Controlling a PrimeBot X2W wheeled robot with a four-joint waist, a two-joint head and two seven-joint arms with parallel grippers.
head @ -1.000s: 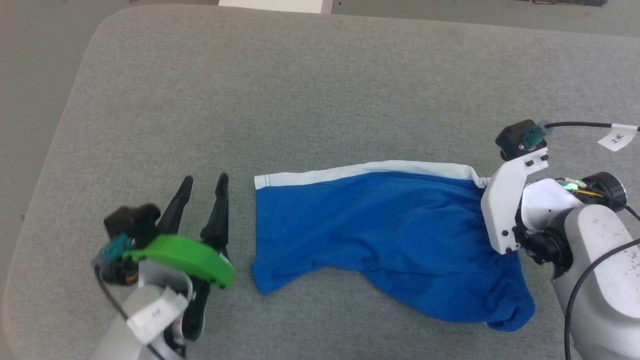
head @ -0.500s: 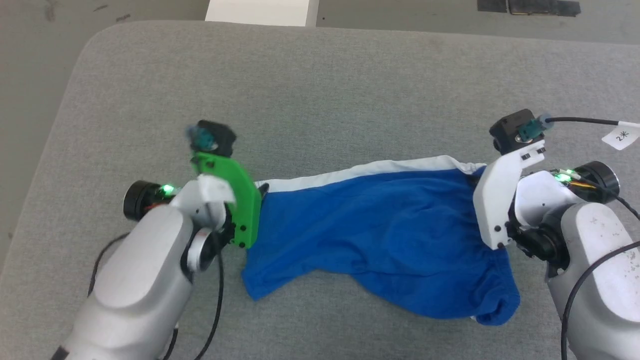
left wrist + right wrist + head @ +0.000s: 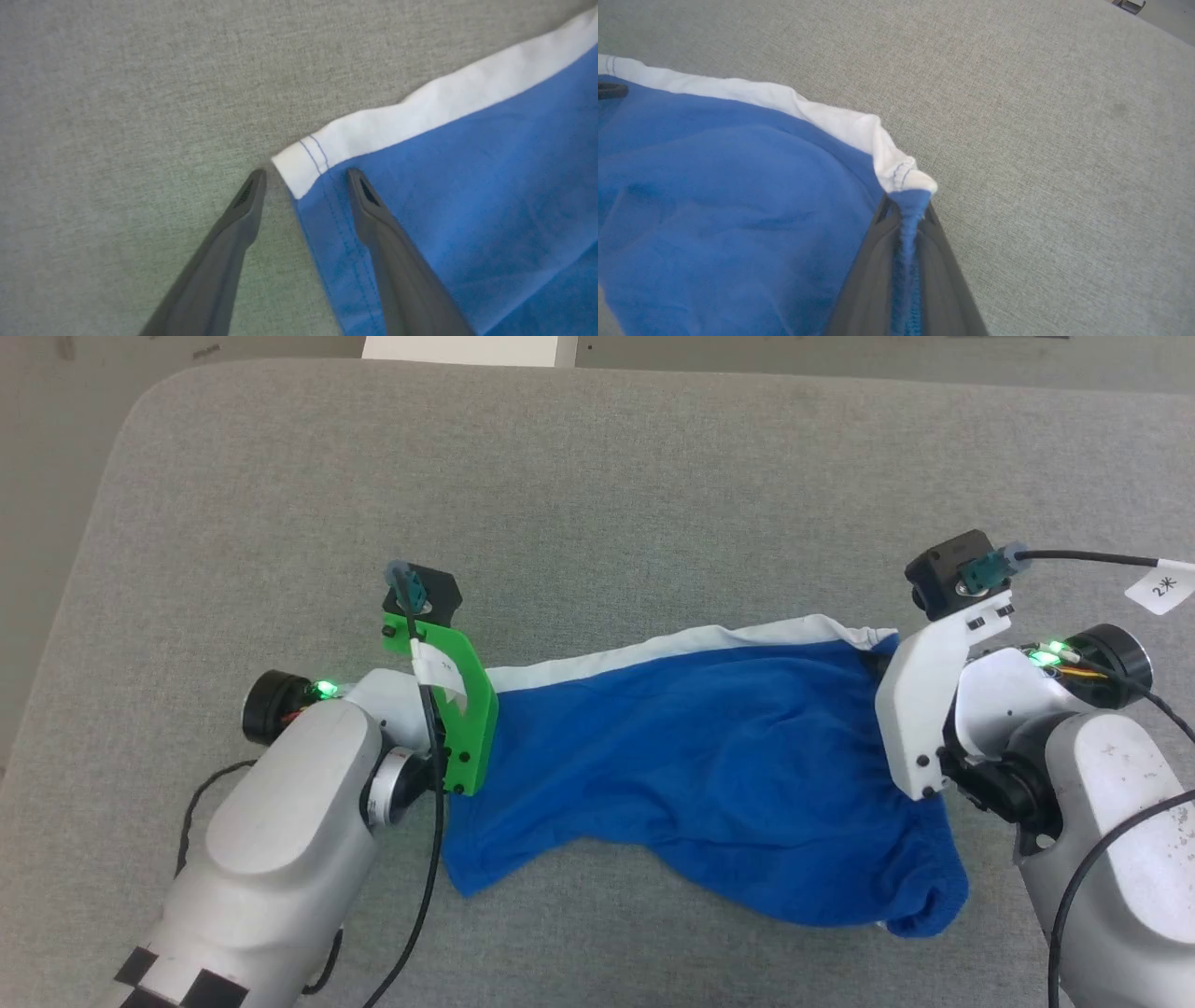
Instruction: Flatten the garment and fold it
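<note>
The blue cloth (image 3: 420, 196) is still rumpled, so my left gripper will next grab the shorts by the white-trimmed leg corner (image 3: 306, 178), where the edge of the hem ends free.
The garment (image 3: 709, 775), bright blue shorts with a white trim strip along the far edge, lies spread across the grey table, still wrinkled. My left gripper (image 3: 306, 179) is open at the left hem corner: one finger rests on the blue cloth (image 3: 420, 196), the other on the bare table beside it. In the head view its green wrist mount (image 3: 457, 709) hides the fingers. My right gripper (image 3: 908, 205) is shut on the gathered waistband at the far right corner, below the white trim (image 3: 859, 128). Its white wrist mount (image 3: 920, 709) covers that corner in the head view.
The grey fabric-covered table (image 3: 597, 504) stretches far beyond the shorts, with a rounded corner at the upper left. A white object (image 3: 467, 347) sits past the far edge. Cables trail from both wrists, one with a white tag (image 3: 1162, 586).
My left arm has swung from the lower left up to the shorts' left hem corner, fingers now straddling it. The right gripper has kept its hold and drawn the waistband corner slightly inward.
</note>
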